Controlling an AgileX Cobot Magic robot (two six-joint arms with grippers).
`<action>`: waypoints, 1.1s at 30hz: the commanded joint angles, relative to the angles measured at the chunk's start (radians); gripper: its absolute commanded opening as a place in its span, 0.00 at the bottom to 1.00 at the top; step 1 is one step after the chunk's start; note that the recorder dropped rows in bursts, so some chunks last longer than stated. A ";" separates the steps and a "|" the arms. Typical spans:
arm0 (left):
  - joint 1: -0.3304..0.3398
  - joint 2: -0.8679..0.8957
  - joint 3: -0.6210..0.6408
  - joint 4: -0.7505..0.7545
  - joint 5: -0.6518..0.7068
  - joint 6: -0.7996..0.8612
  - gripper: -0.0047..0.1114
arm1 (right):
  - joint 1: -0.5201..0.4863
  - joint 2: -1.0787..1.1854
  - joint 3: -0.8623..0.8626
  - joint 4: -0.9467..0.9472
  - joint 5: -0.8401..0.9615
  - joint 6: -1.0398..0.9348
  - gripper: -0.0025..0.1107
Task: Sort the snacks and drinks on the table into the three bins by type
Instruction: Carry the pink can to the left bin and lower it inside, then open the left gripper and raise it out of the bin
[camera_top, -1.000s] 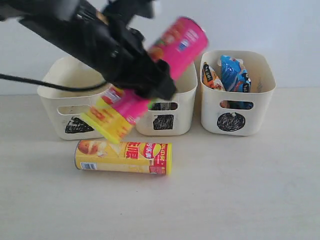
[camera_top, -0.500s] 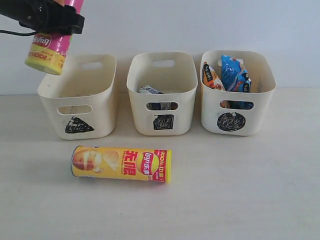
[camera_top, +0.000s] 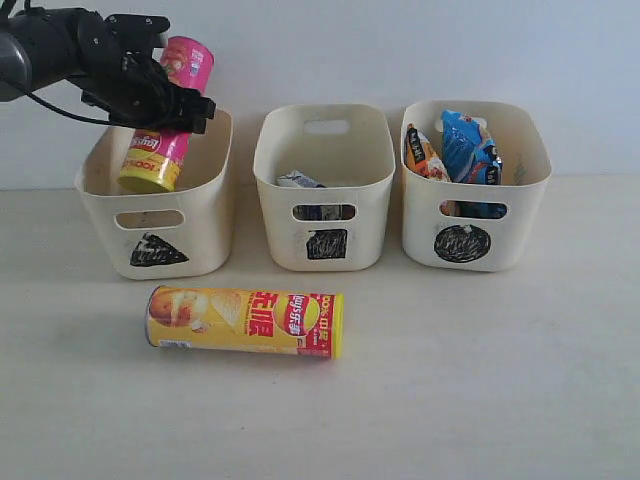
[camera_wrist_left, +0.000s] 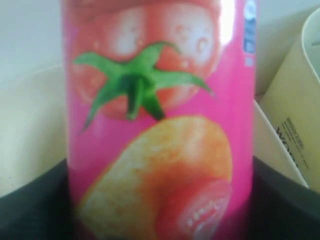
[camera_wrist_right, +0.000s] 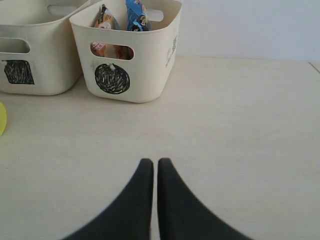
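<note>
The pink can's yellow lower end (camera_top: 148, 178) is inside the triangle bin, below its back rim: my left gripper should open, the can would rest there.
My left gripper (camera_top: 160, 100) is shut on the pink chip can (camera_top: 168, 118), held tilted with its yellow lower end inside the triangle bin (camera_top: 150, 215). Up close the pink can (camera_wrist_left: 160, 120) fills the left wrist view. The yellow chip can (camera_top: 245, 320) lies on its side on the table (camera_top: 480, 380) in front of the bins. The square bin (camera_top: 325, 200) holds a carton (camera_top: 298, 181), partly hidden. The circle bin (camera_top: 475, 200) holds the orange bag (camera_top: 422, 152) and the blue bag (camera_top: 470, 150). My right gripper (camera_wrist_right: 155, 163) is shut with nothing in it, low over the table, outside the exterior view.
A pale wall stands right behind the three bins. The right wrist view shows the circle bin (camera_wrist_right: 127, 55) and square bin (camera_wrist_right: 35, 55) ahead of the right gripper, with bare table (camera_wrist_right: 240, 125) between, and a yellow sliver (camera_wrist_right: 2, 119) at the edge.
The left gripper has carried the pink can from high at the left down and rightward, so its lower end now dips into the triangle bin. The yellow can rolls a little toward the front, then slightly back toward the bins.
</note>
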 joint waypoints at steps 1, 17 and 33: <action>0.001 -0.003 -0.012 0.005 0.038 -0.013 0.60 | -0.004 -0.005 0.005 0.001 -0.003 -0.001 0.02; 0.001 -0.083 -0.012 0.101 0.135 0.082 0.61 | -0.004 -0.005 0.005 0.001 -0.003 -0.001 0.02; -0.003 -0.263 -0.010 -0.036 0.578 0.588 0.07 | -0.004 -0.005 0.005 0.001 -0.003 -0.001 0.02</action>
